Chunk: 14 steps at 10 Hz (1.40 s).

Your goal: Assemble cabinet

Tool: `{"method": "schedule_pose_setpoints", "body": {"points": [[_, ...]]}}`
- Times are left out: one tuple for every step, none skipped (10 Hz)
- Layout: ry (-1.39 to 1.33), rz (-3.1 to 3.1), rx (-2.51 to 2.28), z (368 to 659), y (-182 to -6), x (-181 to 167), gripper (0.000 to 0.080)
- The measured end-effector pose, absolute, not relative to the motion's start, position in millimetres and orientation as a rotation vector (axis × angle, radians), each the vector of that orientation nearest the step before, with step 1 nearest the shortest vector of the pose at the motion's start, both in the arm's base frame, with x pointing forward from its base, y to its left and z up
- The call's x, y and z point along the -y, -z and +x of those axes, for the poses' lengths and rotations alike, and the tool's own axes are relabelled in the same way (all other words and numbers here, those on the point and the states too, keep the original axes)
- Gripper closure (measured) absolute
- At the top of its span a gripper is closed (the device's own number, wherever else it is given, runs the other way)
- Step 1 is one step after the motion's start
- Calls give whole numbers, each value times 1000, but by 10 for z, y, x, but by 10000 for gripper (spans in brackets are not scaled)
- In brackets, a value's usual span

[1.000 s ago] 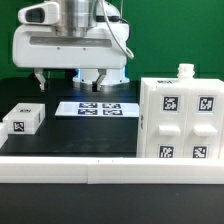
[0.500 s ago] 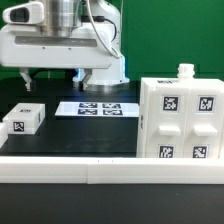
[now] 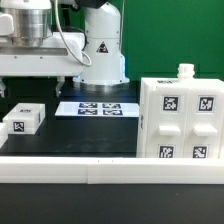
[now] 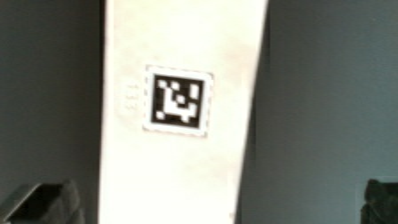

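Observation:
The small white tagged block [image 3: 22, 122] needs to be assembled with the cabinet box [image 3: 180, 120], so my gripper needs to pick up the block by its long sides next.
The cabinet box [image 3: 180, 120] is a big white block with square tags, standing at the exterior view's right with a small white knob on top. A small white tagged block [image 3: 22, 122] lies at the left. My gripper [image 3: 30, 82] hangs high above that left side, partly cut off by the frame edge. In the wrist view a long white part with one tag [image 4: 178, 100] lies below the gripper [image 4: 210, 205]. The dark fingertips [image 4: 39, 205] stand far apart on either side of it, open and holding nothing.
The marker board [image 3: 98, 108] lies flat in the middle, behind the parts. A long white border rail [image 3: 110, 170] runs along the front edge. The robot's base [image 3: 100, 50] stands at the back centre.
The arm has swept toward the exterior view's left, from over the marker board to above the small block. The parts on the table have not moved.

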State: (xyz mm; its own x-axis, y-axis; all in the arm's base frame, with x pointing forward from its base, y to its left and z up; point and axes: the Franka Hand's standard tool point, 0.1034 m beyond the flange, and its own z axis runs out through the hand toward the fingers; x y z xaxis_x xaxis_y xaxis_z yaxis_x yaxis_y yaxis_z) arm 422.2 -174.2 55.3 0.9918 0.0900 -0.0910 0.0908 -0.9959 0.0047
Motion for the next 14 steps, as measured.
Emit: {"method": "schedule_pose_setpoints", "body": {"points": [[146, 3127, -138, 4209, -541, 1751, 2], [151, 3127, -140, 4203, -529, 1747, 2], [157, 3127, -146, 4188, -507, 1753, 2], [163, 3125, -151, 4170, -469, 1765, 2], [164, 3120, -152, 4155, -422, 1781, 2], [168, 3115, -155, 4137, -364, 1794, 2], [176, 3111, -157, 4113, -304, 1803, 2], [184, 3107, -158, 4090, -251, 1808, 2], [194, 3107, -158, 4070, -221, 1806, 2], [206, 3107, -160, 4045, -180, 1802, 2], [204, 3104, -161, 4041, -163, 1803, 2], [194, 3101, -162, 4048, -161, 1807, 2], [194, 3101, -163, 4049, -162, 1805, 126], [194, 3101, -163, 4050, -162, 1804, 251]]}}
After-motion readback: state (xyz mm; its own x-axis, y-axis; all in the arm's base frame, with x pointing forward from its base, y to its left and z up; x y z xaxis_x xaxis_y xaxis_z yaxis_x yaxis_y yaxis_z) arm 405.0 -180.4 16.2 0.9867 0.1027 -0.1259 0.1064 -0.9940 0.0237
